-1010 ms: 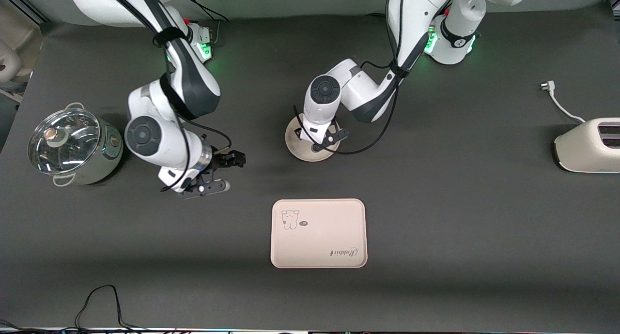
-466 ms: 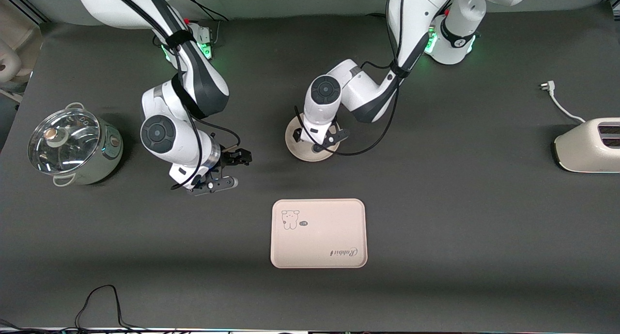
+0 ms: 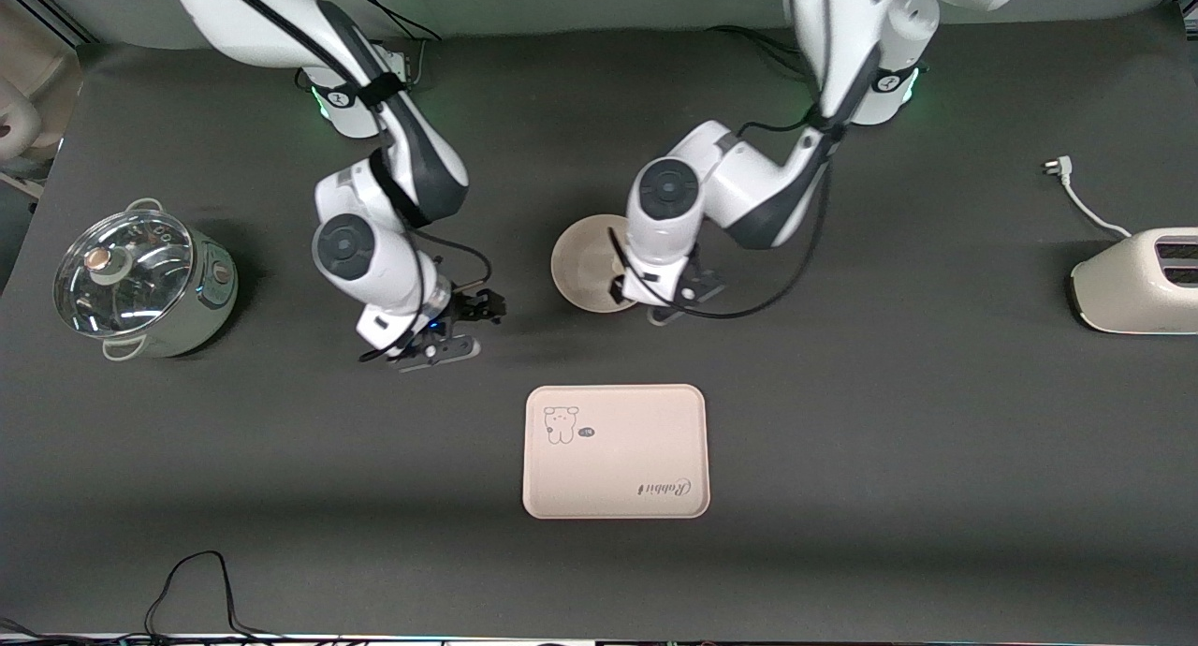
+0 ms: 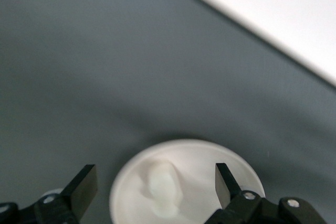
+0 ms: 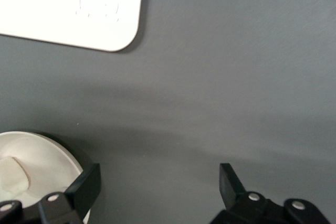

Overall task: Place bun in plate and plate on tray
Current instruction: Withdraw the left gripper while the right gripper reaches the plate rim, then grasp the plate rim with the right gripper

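The plate with its bun needs to go on the tray [image 3: 614, 451]. My right gripper will pick up the plate by its rim [image 3: 556, 259] next.
The round cream plate [image 3: 582, 262] lies on the dark mat, farther from the front camera than the tray [image 3: 614, 451]. The white bun [image 4: 164, 190] lies in the plate [image 4: 210, 156]; in the front view my left wrist hides it. My left gripper [image 3: 660, 301] is open and empty, just above the plate's edge, its jaws either side of the bun in the left wrist view [image 4: 156, 179]. My right gripper [image 3: 465, 328] is open and empty over bare mat beside the plate, toward the right arm's end. The right wrist view shows the plate [image 5: 47, 150], bun [image 5: 11, 176] and tray [image 5: 63, 9].
A cream pot with a glass lid [image 3: 140, 281] stands at the right arm's end. A cream toaster [image 3: 1137, 281] with its cord and plug [image 3: 1076, 192] stands at the left arm's end. A black cable [image 3: 197, 580] lies near the front edge.
My left arm has shifted toward its own end of the table, uncovering most of the plate. My right gripper has moved toward the plate, staying open.
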`<state>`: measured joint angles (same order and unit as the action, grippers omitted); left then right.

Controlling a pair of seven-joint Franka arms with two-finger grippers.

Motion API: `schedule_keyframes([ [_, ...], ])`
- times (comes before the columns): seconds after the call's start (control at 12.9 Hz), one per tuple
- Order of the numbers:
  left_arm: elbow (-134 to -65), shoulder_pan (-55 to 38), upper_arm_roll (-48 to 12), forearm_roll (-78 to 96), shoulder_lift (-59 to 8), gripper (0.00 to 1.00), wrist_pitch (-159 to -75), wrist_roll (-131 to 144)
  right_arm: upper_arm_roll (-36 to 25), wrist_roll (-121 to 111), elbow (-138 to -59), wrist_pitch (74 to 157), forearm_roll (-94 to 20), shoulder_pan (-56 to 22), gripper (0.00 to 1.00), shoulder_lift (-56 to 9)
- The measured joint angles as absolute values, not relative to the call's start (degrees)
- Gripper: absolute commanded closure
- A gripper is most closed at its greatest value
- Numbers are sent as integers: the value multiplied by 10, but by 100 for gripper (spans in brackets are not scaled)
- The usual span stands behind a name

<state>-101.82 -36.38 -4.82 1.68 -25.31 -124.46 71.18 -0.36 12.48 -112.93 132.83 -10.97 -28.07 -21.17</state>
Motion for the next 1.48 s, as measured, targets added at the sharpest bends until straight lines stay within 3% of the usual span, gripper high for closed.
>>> schedule_keyframes([
  [0.47, -1014, -188, -30, 7, -136, 0, -1123, 466, -3, 219, -1185, 1464, -113, -381, 0, -252],
  [0.85, -1015, -65, -28, 7, -65, 0, -1048, 276, -3, 264, -1229, 1531, -114, -427, 2, -265],
  [0.93, -1015, -54, -29, 7, -57, 0, -1040, 259, -3, 266, -1242, 1550, -114, -431, 8, -267],
  [1.24, -1014, -26, -23, 7, -40, 0, -1018, 185, -4, 267, -1254, 1572, -114, -432, 66, -275],
  [1.48, -1012, -38, 1, 7, -34, 0, -1007, 162, -3, 267, -1252, 1574, -114, -435, 99, -275],
])
